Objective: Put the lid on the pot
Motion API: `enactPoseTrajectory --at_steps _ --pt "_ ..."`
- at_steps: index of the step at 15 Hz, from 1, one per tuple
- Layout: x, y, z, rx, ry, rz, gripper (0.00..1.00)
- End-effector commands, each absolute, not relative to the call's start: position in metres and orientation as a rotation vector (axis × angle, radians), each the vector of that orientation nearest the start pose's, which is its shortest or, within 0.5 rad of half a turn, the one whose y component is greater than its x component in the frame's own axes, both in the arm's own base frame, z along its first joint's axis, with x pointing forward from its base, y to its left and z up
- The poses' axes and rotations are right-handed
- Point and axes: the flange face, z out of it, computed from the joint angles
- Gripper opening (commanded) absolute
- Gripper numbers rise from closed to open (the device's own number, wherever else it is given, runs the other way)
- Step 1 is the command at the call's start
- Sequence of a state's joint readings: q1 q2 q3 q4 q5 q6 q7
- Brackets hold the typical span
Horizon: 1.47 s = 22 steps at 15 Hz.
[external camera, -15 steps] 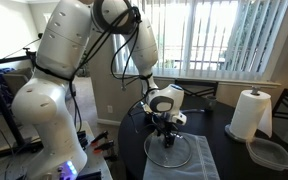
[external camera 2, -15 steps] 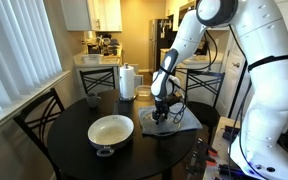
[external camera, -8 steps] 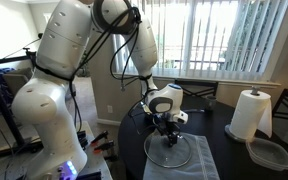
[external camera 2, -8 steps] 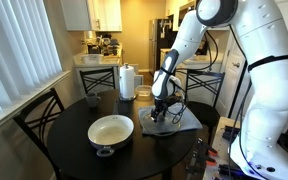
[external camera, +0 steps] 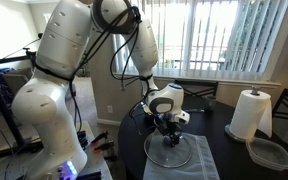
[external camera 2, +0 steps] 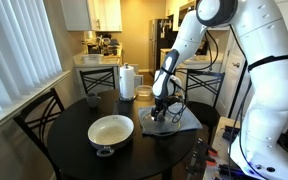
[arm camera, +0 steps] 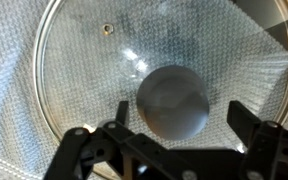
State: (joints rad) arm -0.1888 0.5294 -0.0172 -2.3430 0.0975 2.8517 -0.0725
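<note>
In the wrist view my gripper's fingers reach past the near edge of the knob on either side. My gripper closes on the knob now.
The glass lid [arm camera: 94, 70] lies flat on a grey cloth [arm camera: 9, 120], its dark knob [arm camera: 172, 100] at the centre. In the wrist view my gripper [arm camera: 174, 118] is open, its two fingers on either side of the knob and apart from it. In both exterior views the gripper [external camera: 170, 129] [external camera 2: 160, 112] hangs low over the lid [external camera: 171, 152] [external camera 2: 164, 125]. The pot [external camera 2: 111, 131], cream inside with a dark handle, sits on the round dark table nearer that camera.
A paper towel roll [external camera: 249, 113] [external camera 2: 127, 82] stands on the table. A clear plastic container [external camera: 270, 152] lies near it. Chairs [external camera 2: 39, 125] surround the round table [external camera 2: 84, 160]. The cloth [external camera: 174, 155] lies under the lid.
</note>
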Motion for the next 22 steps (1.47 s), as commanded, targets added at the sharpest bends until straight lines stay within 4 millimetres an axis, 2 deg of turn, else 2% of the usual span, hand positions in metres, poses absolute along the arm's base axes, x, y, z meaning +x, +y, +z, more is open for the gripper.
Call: enactPoseTrajectory --at_steps 1,2,3,5,8,10,11,22 --pt "0.483 -0.109 0.111 -3.103 0.388 0.003 1.00" --pt "0.483 -0.110 0.111 -3.104 0.387 0.004 1.00" --pt "0.483 -0.110 0.111 -3.104 0.387 0.005 0.77" --pt "0.483 -0.110 0.111 -3.105 0.386 0.009 0.68" --pt "0.483 -0.110 0.112 -3.104 0.390 0.010 0.47" --pt "0.483 -0.111 0.116 -3.104 0.398 -0.001 0.36" --pt "0.482 -0.111 0.117 -3.104 0.405 -0.005 0.33" --pt "0.474 -0.110 0.138 -3.117 0.407 -0.056 0.33"
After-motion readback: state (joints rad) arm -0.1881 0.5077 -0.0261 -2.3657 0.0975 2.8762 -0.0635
